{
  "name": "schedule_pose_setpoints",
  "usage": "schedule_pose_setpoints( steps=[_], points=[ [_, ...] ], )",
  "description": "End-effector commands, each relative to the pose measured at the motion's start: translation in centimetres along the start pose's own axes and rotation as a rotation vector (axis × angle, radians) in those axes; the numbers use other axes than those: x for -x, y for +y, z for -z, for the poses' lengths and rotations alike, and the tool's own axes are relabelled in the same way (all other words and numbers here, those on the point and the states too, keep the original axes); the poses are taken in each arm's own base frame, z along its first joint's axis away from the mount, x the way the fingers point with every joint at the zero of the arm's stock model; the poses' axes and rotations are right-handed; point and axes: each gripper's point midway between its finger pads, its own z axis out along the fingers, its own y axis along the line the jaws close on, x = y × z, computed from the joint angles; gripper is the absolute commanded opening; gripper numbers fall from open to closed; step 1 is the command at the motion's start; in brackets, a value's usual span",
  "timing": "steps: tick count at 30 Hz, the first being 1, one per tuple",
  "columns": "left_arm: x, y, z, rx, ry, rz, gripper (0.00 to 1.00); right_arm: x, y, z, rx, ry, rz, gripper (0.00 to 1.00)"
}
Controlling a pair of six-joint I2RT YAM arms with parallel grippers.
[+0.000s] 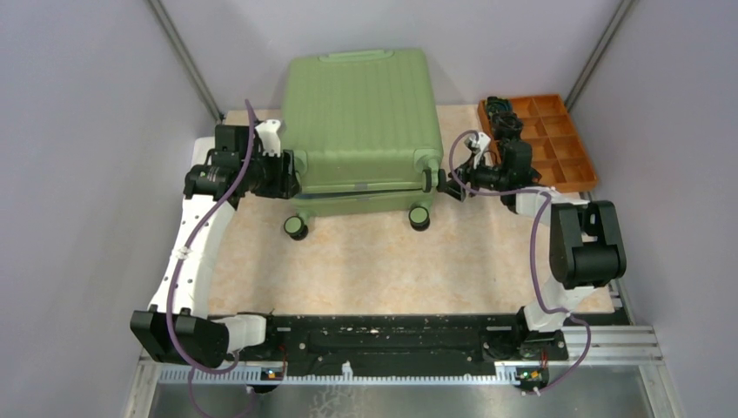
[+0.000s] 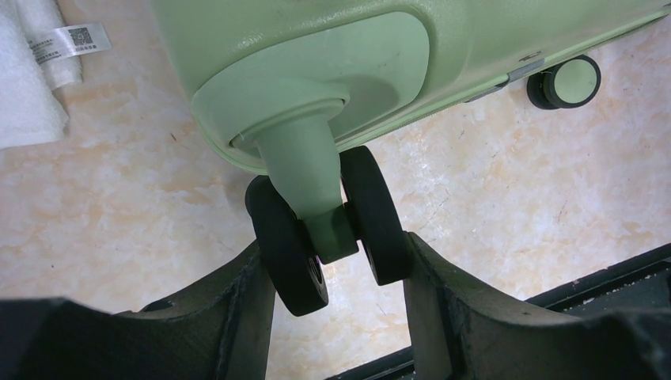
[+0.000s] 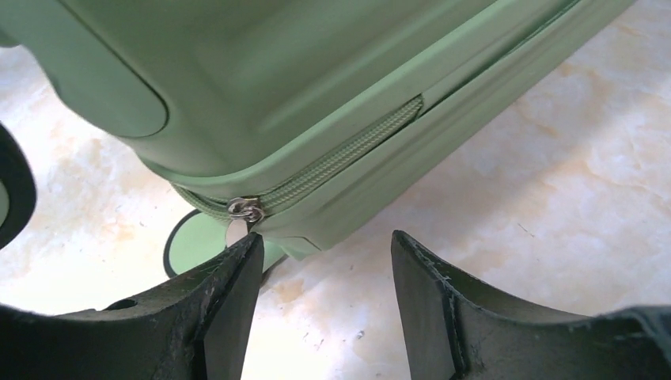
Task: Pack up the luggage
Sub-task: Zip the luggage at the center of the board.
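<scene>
My right gripper's fingers span tabletop with the zipper pull (image 3: pixel 241 218) outside them, so it is too early to close. It shifts toward the luggage's wheels first.
The light-green luggage (image 1: pixel 361 113) lies closed and flat at the back of the table, its wheels toward me. My left gripper (image 1: pixel 287 174) is at its front left corner. In the left wrist view (image 2: pixel 332 265) both fingers press against the black twin wheel (image 2: pixel 372 226) on its green stem. My right gripper (image 1: pixel 448 183) is at the front right corner, open and empty. In the right wrist view (image 3: pixel 326 245) the metal zipper pull (image 3: pixel 241 218) hangs at the tip of its left finger (image 3: pixel 237 277), on the green zipper of the shell (image 3: pixel 316 79).
An orange compartment tray (image 1: pixel 557 144) with black cables (image 1: pixel 503 117) stands at the back right. White cloth with a label (image 2: pixel 32 79) lies left of the suitcase. Two lower wheels (image 1: pixel 295 227) rest on the beige tabletop (image 1: pixel 392 270). Grey walls close in both sides.
</scene>
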Motion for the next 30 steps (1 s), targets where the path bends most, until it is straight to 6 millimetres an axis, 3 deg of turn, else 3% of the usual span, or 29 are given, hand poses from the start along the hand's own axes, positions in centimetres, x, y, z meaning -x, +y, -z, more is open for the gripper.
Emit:
schedule_pose_setpoints(
  steps=[1,9,18,27,30],
  points=[
    [7.7,-2.2,2.6,-0.070,-0.285,-0.116,0.00,0.9,1.7,-0.1,0.137,-0.015,0.046,0.60],
    [7.4,-2.3,2.4,-0.079,-0.279,-0.117,0.00,0.6,2.9,0.0,0.192,-0.003,0.022,0.60],
    [7.4,-2.2,2.7,-0.069,-0.283,-0.124,0.00,1.5,2.1,-1.1,0.204,-0.036,0.025,0.56],
    [7.6,-2.2,2.8,-0.071,-0.277,-0.125,0.00,2.3,1.9,-2.3,0.247,-0.056,0.040,0.47],
    [7.6,-2.2,2.7,-0.070,-0.276,-0.128,0.00,2.1,2.5,-2.4,0.268,-0.048,0.036,0.36]
  ],
)
